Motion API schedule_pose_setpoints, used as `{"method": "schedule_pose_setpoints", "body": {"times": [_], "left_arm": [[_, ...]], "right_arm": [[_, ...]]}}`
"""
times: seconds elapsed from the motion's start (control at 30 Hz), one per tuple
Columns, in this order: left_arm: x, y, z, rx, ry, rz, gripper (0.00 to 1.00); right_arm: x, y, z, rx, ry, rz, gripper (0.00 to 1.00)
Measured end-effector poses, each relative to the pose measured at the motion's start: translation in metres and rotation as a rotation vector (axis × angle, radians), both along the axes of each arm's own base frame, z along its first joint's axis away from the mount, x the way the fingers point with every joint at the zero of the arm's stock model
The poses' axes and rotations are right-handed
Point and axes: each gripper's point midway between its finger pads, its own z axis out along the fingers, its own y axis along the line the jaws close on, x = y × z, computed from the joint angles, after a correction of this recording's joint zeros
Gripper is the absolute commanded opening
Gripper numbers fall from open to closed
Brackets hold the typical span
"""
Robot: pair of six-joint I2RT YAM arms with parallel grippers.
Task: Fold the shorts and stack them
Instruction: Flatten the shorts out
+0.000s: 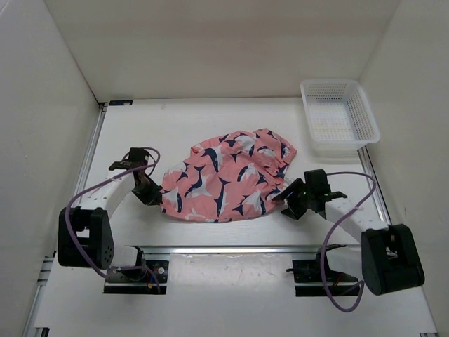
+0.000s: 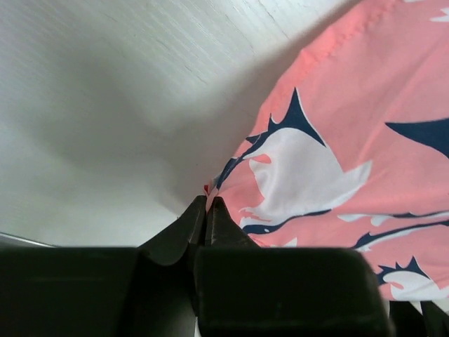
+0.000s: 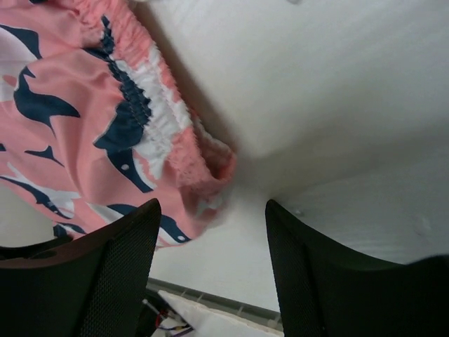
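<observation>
My right gripper grabs the shorts' elastic waistband corner [image 1: 278,200] [image 3: 210,185] next, opposite my left gripper's corner, to spread the shorts out for folding.
The salmon-pink shorts [image 1: 228,177] with navy-and-white shark shapes lie crumpled in the middle of the table. My left gripper [image 1: 156,194] sits at their left edge, shut on a corner of the cloth; the left wrist view shows the fingertips [image 2: 208,202] pinching a sliver of the shorts [image 2: 351,140]. My right gripper [image 1: 289,195] is open just off the right edge of the shorts. In the right wrist view the elastic waistband [image 3: 144,119] lies ahead of the open gripper [image 3: 210,210], its corner between the fingers and not held.
A white mesh basket [image 1: 339,116] stands at the back right corner. White walls enclose the table on the left, back and right. A metal rail [image 1: 231,248] runs along the near edge by the arm bases.
</observation>
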Motion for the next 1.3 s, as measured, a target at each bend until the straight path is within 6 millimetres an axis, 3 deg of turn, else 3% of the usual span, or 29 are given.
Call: {"method": "schedule_pose_setpoints", "body": {"times": [0.1, 0.17, 0.23, 0.3, 0.4, 0.47, 0.53, 0.63, 0.77, 0.87, 1.03, 1.2, 1.3], "left_arm": [[0.001, -0.001, 0.008, -0.006, -0.014, -0.001, 0.11], [0.004, -0.002, 0.014, -0.01, -0.032, -0.002, 0.11], [0.007, -0.002, 0.023, -0.011, -0.05, -0.002, 0.11], [0.012, -0.002, 0.035, -0.014, -0.076, -0.002, 0.11], [0.024, -0.004, 0.062, -0.018, -0.126, -0.005, 0.11], [0.039, -0.004, 0.092, -0.018, -0.184, -0.013, 0.11], [0.059, -0.005, 0.137, -0.017, -0.291, -0.027, 0.11], [0.085, -0.005, 0.219, -0.012, -0.497, -0.047, 0.11], [0.091, 0.002, 0.327, 0.019, -0.796, -0.047, 0.11], [0.065, 0.01, 0.391, 0.042, -0.985, -0.032, 0.11], [-0.003, 0.019, 0.484, 0.05, -1.3, -0.023, 0.11], [-0.085, 0.03, 0.572, 0.084, -1.605, -0.009, 0.11], [-0.139, 0.034, 0.616, 0.085, -1.779, -0.01, 0.11]], "right_arm": [[0.014, 0.009, -0.002, 0.038, 0.015, 0.005, 0.53], [0.023, 0.014, -0.004, 0.058, 0.017, 0.011, 0.23], [0.025, 0.013, -0.011, 0.05, 0.033, 0.0, 0.05], [0.026, 0.011, -0.013, 0.034, 0.062, -0.013, 0.0], [0.041, 0.009, 0.005, -0.007, 0.048, -0.008, 0.0], [0.065, 0.009, 0.035, -0.042, -0.011, 0.001, 0.0], [0.094, 0.01, 0.079, -0.07, -0.116, 0.019, 0.0], [0.131, 0.012, 0.162, -0.097, -0.303, 0.055, 0.0], [0.147, 0.013, 0.28, -0.135, -0.55, 0.12, 0.0], [0.132, 0.011, 0.359, -0.16, -0.719, 0.18, 0.0], [0.067, 0.01, 0.461, -0.156, -0.96, 0.307, 0.0], [-0.016, 0.006, 0.535, -0.126, -1.179, 0.406, 0.0], [-0.056, 0.005, 0.56, -0.088, -1.28, 0.449, 0.0]]}}
